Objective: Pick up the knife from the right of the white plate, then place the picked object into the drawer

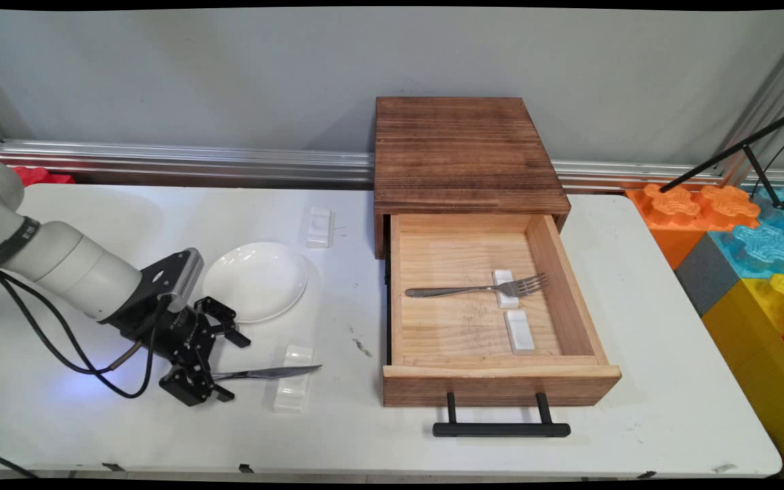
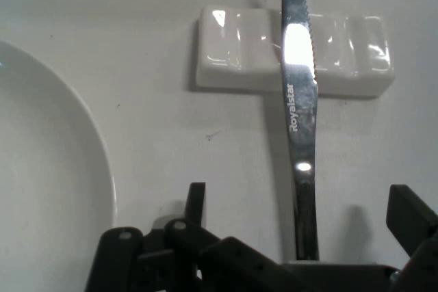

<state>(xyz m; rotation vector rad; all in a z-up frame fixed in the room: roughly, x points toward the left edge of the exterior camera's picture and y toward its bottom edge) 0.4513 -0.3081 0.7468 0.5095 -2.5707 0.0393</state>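
Observation:
My gripper is going to grip the steel knife by its handle [image 1: 227,376] next, so that it can lay the knife in the open drawer beside the fork.
My gripper [image 1: 234,367] is low over the table's front left and stands open. The handle of a steel table knife [image 1: 271,372] lies between its two fingers, which stand apart from it. The serrated blade rests across a white ceramic cutlery rest [image 1: 293,388] and points right. In the hand view the knife [image 2: 299,100] runs up the middle, over the cutlery rest [image 2: 233,59], with the gripper [image 2: 303,211] straddling its handle. A white plate [image 1: 256,280] sits just behind the gripper, and the plate's rim [image 2: 61,169] fills the hand view's left.
A dark-topped wooden box [image 1: 463,153] has its drawer [image 1: 572,286] pulled out toward me, black handle [image 1: 501,429] in front. Inside, a fork [image 1: 474,290] lies on a white rest [image 1: 505,288] beside a bare one [image 1: 519,331]. Another rest [image 1: 318,226] sits behind the plate. Coloured foam blocks [image 1: 746,252] stand at right.

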